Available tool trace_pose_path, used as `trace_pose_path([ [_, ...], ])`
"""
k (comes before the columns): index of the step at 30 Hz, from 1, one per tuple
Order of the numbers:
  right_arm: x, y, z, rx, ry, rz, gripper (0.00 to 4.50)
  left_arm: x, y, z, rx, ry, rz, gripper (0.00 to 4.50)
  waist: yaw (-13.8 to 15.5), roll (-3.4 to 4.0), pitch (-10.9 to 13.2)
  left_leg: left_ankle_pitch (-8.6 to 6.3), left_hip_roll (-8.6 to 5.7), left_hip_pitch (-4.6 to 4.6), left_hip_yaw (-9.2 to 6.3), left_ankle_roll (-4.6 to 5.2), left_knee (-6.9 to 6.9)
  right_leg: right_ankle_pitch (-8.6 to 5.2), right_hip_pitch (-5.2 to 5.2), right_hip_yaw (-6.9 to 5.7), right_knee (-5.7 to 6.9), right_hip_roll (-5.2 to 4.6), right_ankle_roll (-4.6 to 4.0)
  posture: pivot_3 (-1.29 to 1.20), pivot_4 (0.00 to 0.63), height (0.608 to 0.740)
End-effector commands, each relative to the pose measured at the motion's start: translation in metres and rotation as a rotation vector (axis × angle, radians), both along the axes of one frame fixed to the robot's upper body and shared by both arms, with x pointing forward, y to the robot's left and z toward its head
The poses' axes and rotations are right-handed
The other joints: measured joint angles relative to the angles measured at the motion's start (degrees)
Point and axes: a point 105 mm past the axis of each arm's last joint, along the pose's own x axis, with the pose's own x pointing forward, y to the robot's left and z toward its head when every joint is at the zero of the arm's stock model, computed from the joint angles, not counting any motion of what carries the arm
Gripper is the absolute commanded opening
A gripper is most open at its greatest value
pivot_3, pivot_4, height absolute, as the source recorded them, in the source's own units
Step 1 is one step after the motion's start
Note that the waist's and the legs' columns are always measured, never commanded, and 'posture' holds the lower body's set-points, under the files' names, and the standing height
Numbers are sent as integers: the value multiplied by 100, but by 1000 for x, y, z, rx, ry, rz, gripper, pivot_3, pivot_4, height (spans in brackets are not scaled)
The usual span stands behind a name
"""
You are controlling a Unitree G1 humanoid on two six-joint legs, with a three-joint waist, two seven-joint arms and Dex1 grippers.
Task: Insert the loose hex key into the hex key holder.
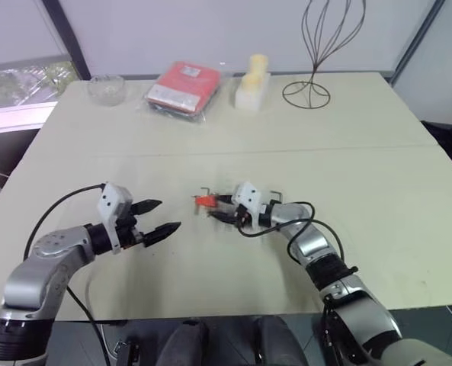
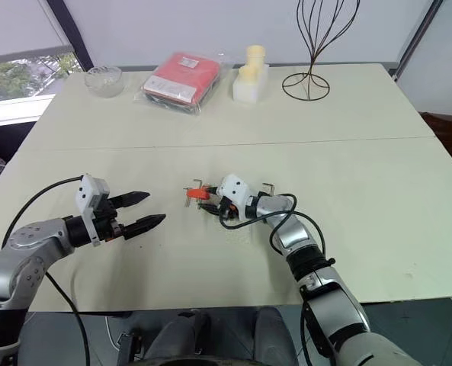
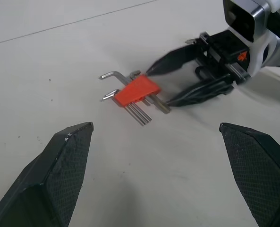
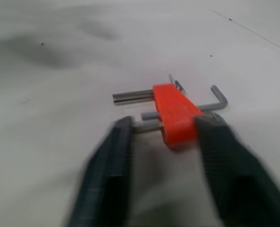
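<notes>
My left gripper will grab the holder by its flat orange-red sides only after my right gripper has picked it up, since thin grey keys stick out of both ends of the hex key holder (image 3: 136, 90).
The hex key holder (image 3: 136, 90) is a small orange-red block lying flat on the pale table (image 1: 378, 183), with thin grey keys sticking out of both ends. A thicker grey rod (image 3: 157, 102) lies along its side; I cannot tell whether this is the loose hex key or whether it sits in the block. My right gripper (image 1: 219, 208) is open, its fingers either side of the holder's (image 4: 175, 116) near end, one finger close against it. My left gripper (image 1: 161, 217) hovers open a hand's width to the left of the holder, pointing at it, with nothing between its fingers.
At the table's far side lie a flat red packet (image 1: 184, 85), a glass bowl (image 1: 106, 89), a white and yellow block (image 1: 252, 84) and a wire stand (image 1: 317, 46). The front edge runs close under both arms.
</notes>
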Motion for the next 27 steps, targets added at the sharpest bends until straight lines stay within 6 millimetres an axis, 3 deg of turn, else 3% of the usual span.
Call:
trace_pose_path([
  [1,1,-3,16,25,-40,8,4010,0,-1,5,9,-33,-7,4500,0,0,0,0,0,0,0,0,0,0,0,0,0,0,0,0,150,740],
  [5,5,-7,6,-25,-24,9,4010,1,-2,5,9,-34,-6,4500,-9,0,0,0,0,0,0,0,-2,0,-2,0,0,0,0,0,150,740],
  [18,12,18,-3,-51,15,113,4010,2,1,2,7,-39,41,4500,-144,-1,-1,1,1,2,0,-2,-2,1,0,0,2,1,-1,0,150,740],
  [27,5,16,-10,-74,-2,146,4010,-1,4,-1,6,-32,70,4500,-143,0,-1,1,2,3,0,-2,-3,1,-1,0,4,1,-1,0,150,740],
])
